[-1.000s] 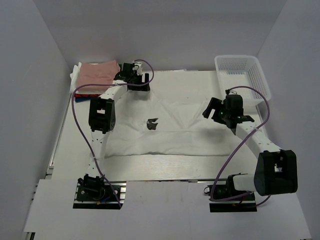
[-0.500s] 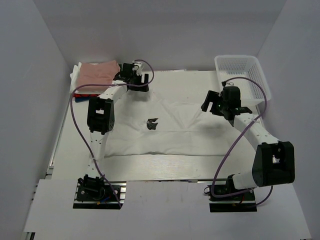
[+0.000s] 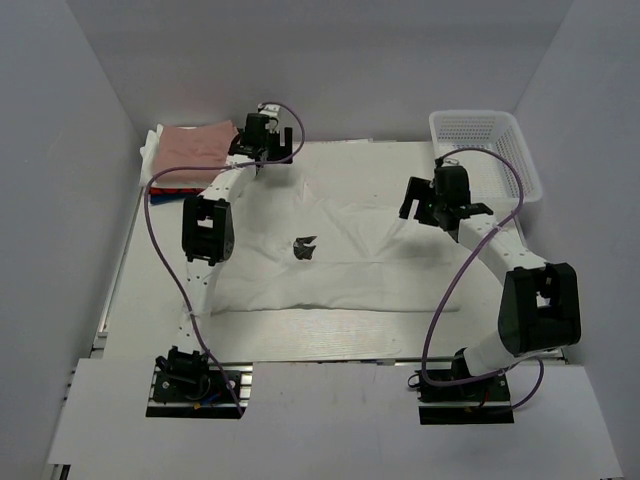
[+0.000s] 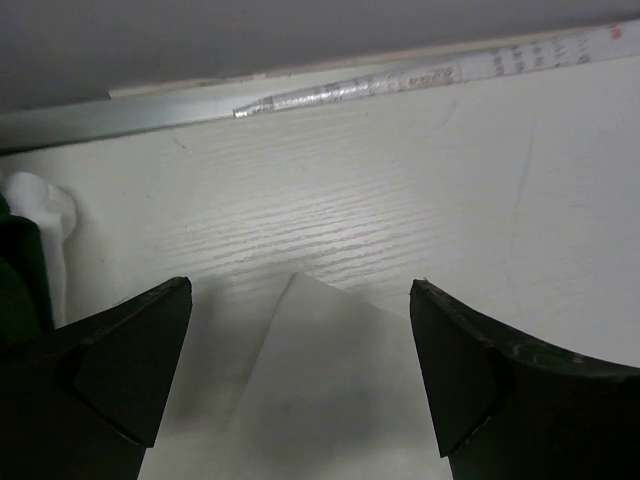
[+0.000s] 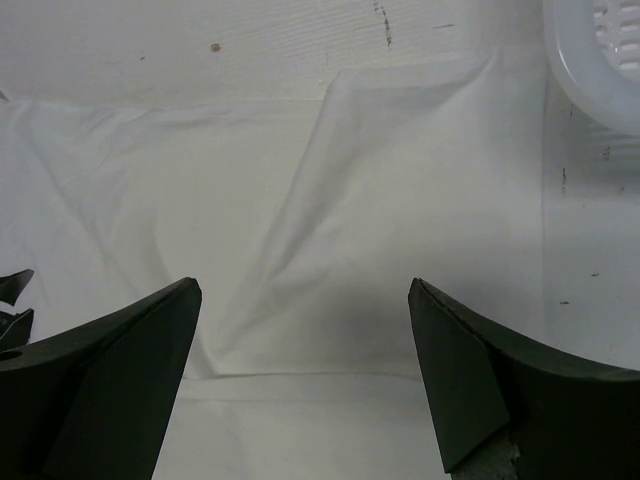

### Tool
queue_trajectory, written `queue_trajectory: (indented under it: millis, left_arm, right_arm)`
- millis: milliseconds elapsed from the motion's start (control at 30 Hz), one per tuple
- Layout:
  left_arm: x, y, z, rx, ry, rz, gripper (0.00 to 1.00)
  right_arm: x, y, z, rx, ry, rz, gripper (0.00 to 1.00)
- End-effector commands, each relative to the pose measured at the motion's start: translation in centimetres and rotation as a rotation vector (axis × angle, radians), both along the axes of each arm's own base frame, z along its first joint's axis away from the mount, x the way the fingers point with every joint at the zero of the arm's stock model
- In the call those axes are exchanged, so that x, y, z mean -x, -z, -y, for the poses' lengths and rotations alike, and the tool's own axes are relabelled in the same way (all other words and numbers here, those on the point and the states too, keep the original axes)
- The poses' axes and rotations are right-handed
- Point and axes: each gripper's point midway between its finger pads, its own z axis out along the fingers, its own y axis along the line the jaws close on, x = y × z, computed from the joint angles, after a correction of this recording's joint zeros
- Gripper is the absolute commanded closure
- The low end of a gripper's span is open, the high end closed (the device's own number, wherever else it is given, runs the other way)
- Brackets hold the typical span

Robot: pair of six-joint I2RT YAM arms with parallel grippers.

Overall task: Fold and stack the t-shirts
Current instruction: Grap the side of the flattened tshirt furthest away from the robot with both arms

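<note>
My left gripper must lower before closing: shadow under its fingers above the shirt's corner in the left wrist view means a miss now.
A large white t-shirt (image 3: 340, 265) with a small black print (image 3: 304, 247) lies spread flat in the middle of the table. My left gripper (image 3: 264, 160) is open above its far left corner (image 4: 300, 300), which shows as a point of cloth between the jaws. My right gripper (image 3: 428, 208) is open above the shirt's far right part (image 5: 380, 200), empty. A folded dusty-pink t-shirt (image 3: 198, 146) tops a stack at the far left, over red and white cloth.
A white mesh basket (image 3: 485, 150) stands at the far right; its rim shows in the right wrist view (image 5: 600, 70). A metal rail (image 4: 330, 90) runs along the table's far edge. White walls enclose the table on three sides.
My right gripper has moved away from me and slightly left, over the shirt's far right part. My left gripper has shifted a little farther back and turned. The shirt has not moved.
</note>
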Motion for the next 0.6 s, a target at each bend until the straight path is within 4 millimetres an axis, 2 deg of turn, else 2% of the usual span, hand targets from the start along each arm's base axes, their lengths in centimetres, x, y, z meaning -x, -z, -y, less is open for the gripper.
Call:
queue_trajectory:
  millis: [0, 33, 67, 133, 200, 300, 333, 400, 433, 467, 500, 533, 567]
  left_arm:
    - [-0.8, 0.8, 0.2, -0.005, -0.029, 0.019, 0.0]
    - [-0.8, 1.8, 0.0, -0.013, -0.037, 0.006, 0.0]
    - [-1.0, 1.6, 0.1, -0.01, -0.037, 0.016, 0.0]
    - [-0.7, 3.4, 0.6, -0.027, -0.021, -0.007, 0.05]
    - [-0.7, 4.1, 0.4, -0.036, -0.03, -0.016, 0.11]
    - [-0.7, 4.6, 0.4, -0.036, -0.03, -0.017, 0.26]
    - [-0.6, 5.3, 0.6, -0.034, -0.023, -0.029, 0.45]
    - [-0.2, 6.1, 1.4, -0.017, 0.034, -0.041, 0.67]
    - [-0.1, 5.5, 1.7, -0.005, 0.048, -0.033, 0.91]
    - [0.0, 5.4, 1.9, 0.001, 0.056, -0.028, 1.0]
    - [0.5, 6.0, 1.7, -0.002, 0.056, -0.041, 1.0]
    - [0.0, 4.5, 1.1, -0.015, 0.021, -0.002, 1.0]
    - [0.2, 4.7, 0.6, -0.032, -0.002, -0.007, 1.0]
  right_arm:
    - [-1.7, -2.1, 0.0, 0.008, 0.026, 0.06, 0.1]
    - [-1.6, -1.9, 0.0, 0.013, 0.024, 0.055, 0.1]
    - [-1.8, -2.0, 0.1, 0.016, 0.035, 0.058, 0.1]
    - [-1.9, -1.7, 0.2, 0.021, 0.044, 0.052, 0.1]
    - [-2.0, -1.5, 0.4, 0.027, 0.052, 0.046, 0.1]
    - [-2.2, -1.0, 0.9, 0.055, 0.08, 0.032, 0.1]
    - [-2.4, -0.2, 1.3, 0.074, 0.103, 0.018, 0.1]
    - [-2.7, 0.3, 1.4, 0.079, 0.117, 0.0, 0.1]
    - [-2.8, 1.1, 1.4, 0.091, 0.124, -0.019, 0.1]
    - [-3.4, 1.0, 1.6, 0.087, 0.153, -0.014, 0.1]
    - [-4.1, 1.3, 1.4, 0.086, 0.161, -0.022, 0.1]
    - [-4.8, 1.5, 1.2, 0.1, 0.175, -0.031, 0.1]
    - [-5.2, 1.9, 1.6, 0.105, 0.216, -0.037, 0.1]
